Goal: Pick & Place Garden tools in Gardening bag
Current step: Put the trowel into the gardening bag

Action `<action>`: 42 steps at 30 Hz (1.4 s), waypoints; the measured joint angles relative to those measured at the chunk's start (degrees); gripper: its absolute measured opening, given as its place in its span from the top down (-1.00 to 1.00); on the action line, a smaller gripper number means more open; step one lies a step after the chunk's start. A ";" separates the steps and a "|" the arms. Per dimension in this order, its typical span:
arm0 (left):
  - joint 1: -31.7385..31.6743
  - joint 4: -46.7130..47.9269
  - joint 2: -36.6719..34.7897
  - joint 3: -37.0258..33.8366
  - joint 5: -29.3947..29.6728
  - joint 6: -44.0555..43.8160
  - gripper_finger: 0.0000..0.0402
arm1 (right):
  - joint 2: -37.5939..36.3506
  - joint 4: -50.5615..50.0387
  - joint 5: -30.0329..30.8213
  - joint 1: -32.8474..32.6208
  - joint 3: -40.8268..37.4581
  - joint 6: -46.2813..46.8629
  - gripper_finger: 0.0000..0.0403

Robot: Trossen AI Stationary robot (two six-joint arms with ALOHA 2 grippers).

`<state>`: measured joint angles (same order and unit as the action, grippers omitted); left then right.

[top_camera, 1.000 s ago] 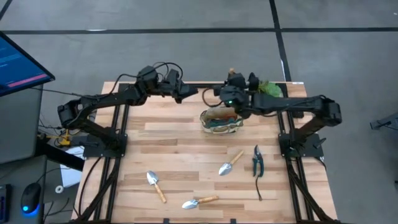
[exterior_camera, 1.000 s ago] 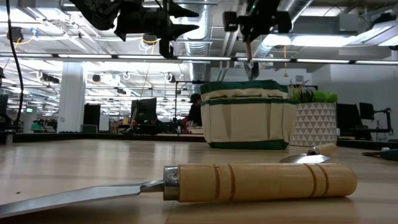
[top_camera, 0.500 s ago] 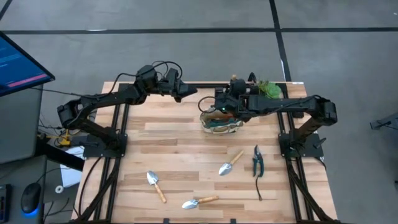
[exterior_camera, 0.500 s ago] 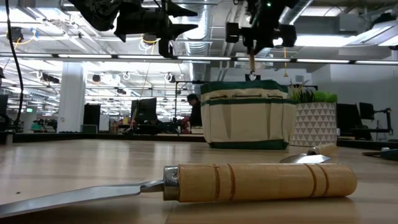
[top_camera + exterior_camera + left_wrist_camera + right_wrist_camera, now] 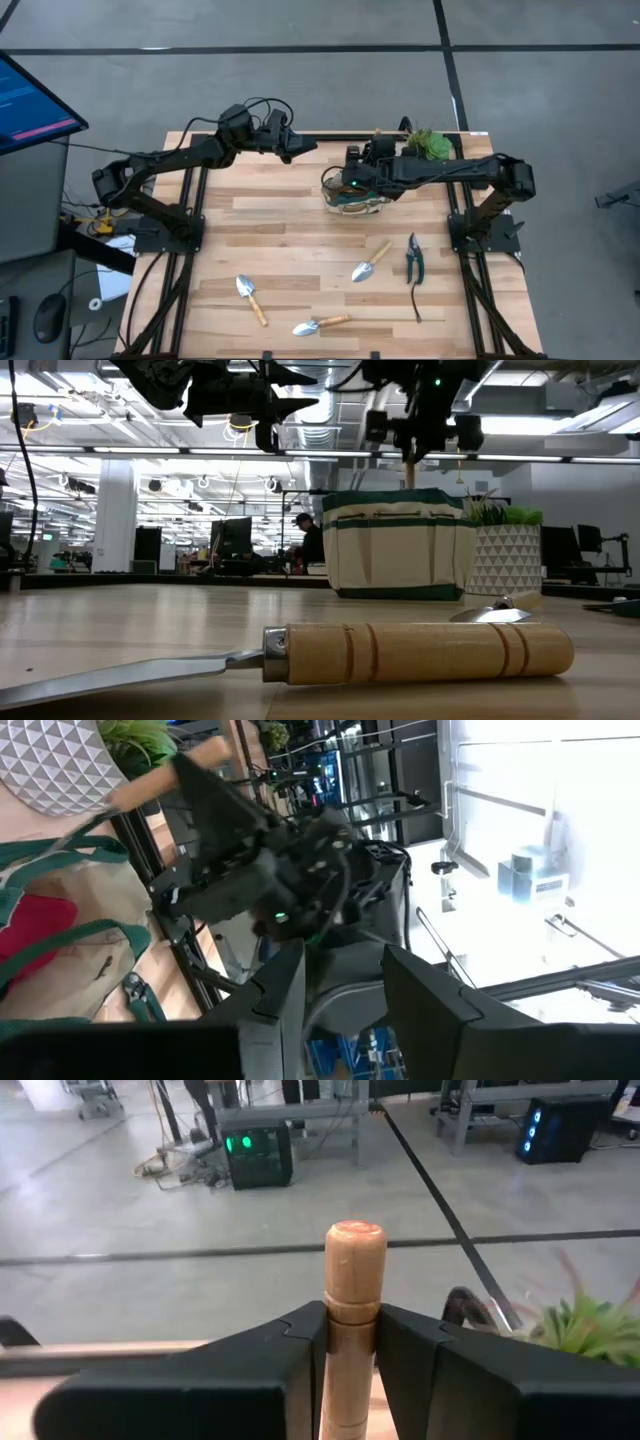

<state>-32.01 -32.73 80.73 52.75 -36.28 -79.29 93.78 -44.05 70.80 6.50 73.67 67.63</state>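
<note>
My right gripper is holding the trowel with its wooden handle just above the gardening bag. It should lower the trowel farther in before letting go.
My right gripper is over the gardening bag, shut on a trowel's wooden handle. The trowel stands upright with its head down in the bag's mouth, hidden by the bag's wall. A red glove lies inside the bag. My left gripper is open and empty, raised above the table's far edge, left of the bag. Three more trowels and the pruning shears lie flat on the table's near half. My right gripper pinches the wooden handle between its two fingers, a little below the handle's rounded free end. The fingers lie across the handle. The trowel hangs upright below them, and its metal head reaches down into the bag's mouth.
A green plant in a white patterned pot stands just right of the bag at the far edge, and it also shows in the low view. One trowel's handle lies close in front of the low camera. Bare wood lies left of the bag.
My right gripper has gone down over the bag with the trowel. The trowel's metal head, which showed above the bag's rim, has gone down into the mouth, and only the handle shows now in the low view.
</note>
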 joint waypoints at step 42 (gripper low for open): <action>-0.55 -1.71 0.00 0.00 -3.05 -0.02 0.46 | 10.05 -3.71 -4.07 -1.54 0.15 0.74 0.53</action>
<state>-32.56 -34.44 80.73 52.75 -39.33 -79.31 103.83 -47.77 66.73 4.96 73.82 68.37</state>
